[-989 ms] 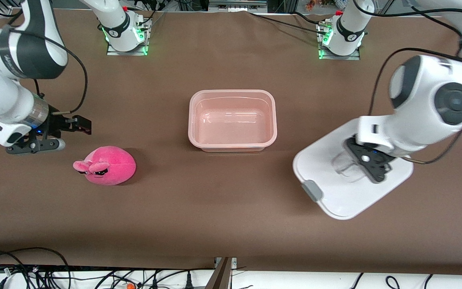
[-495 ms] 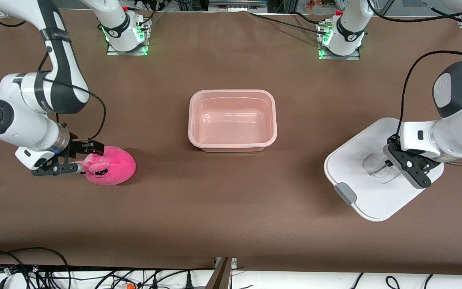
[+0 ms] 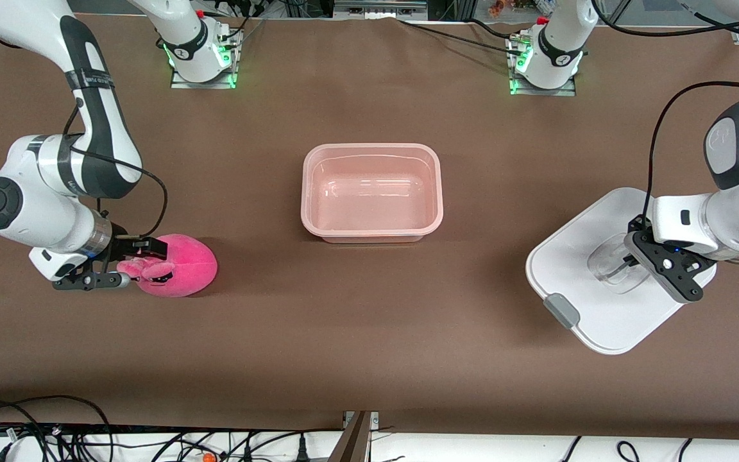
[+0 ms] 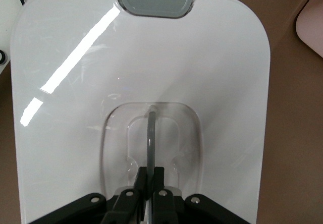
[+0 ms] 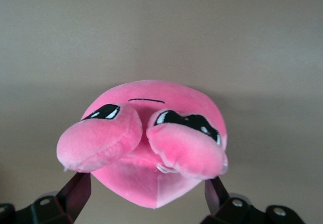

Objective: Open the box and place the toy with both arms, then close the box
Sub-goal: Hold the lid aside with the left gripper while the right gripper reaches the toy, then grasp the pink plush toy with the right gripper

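The toy needs to go in the pink tub, so my right gripper should grab it by its ear end next.
The box is an open translucent pink tub at the table's middle, with nothing in it. Its white lid, with a grey clip, sits low toward the left arm's end. My left gripper is shut on the bar of the lid's clear handle; the lid and my left gripper show in the left wrist view. The hot-pink plush toy lies toward the right arm's end. My right gripper is open, with a finger on each side of the toy's ear end. The toy sits between my right gripper's fingers.
The two arm bases stand at the table's edge farthest from the front camera. Cables lie past the table's nearest edge. A corner of the tub shows in the left wrist view.
My right gripper came down from above the table onto the toy and now straddles it. My left gripper carried the lid farther toward the left arm's end.
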Robot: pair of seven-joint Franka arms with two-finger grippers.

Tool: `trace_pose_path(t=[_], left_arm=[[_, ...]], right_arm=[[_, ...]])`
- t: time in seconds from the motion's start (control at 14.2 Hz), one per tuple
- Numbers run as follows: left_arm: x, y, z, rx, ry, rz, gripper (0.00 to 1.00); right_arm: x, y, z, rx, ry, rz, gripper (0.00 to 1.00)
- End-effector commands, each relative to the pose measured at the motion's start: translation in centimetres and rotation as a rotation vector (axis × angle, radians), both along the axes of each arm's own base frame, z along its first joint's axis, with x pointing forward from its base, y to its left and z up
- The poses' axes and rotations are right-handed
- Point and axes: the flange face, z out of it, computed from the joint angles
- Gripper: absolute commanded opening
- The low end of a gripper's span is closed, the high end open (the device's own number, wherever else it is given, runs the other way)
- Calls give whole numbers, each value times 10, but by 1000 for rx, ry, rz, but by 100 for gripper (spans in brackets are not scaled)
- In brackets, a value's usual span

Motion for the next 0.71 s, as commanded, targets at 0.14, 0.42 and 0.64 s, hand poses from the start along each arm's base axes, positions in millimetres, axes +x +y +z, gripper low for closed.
trace_pose_path(t=[0.14,0.42,0.64], left_arm=[[-1,-4,7,-33,3,-15,0],[-1,-10,6,-52,7,-19,0],[-3,-14,4,-52,27,-22,0]], right_arm=[[-1,-5,-18,40,5,-2,100],[0,-19,-28,40,6,46,76],[0,-22,-32,40,11,55,26]])
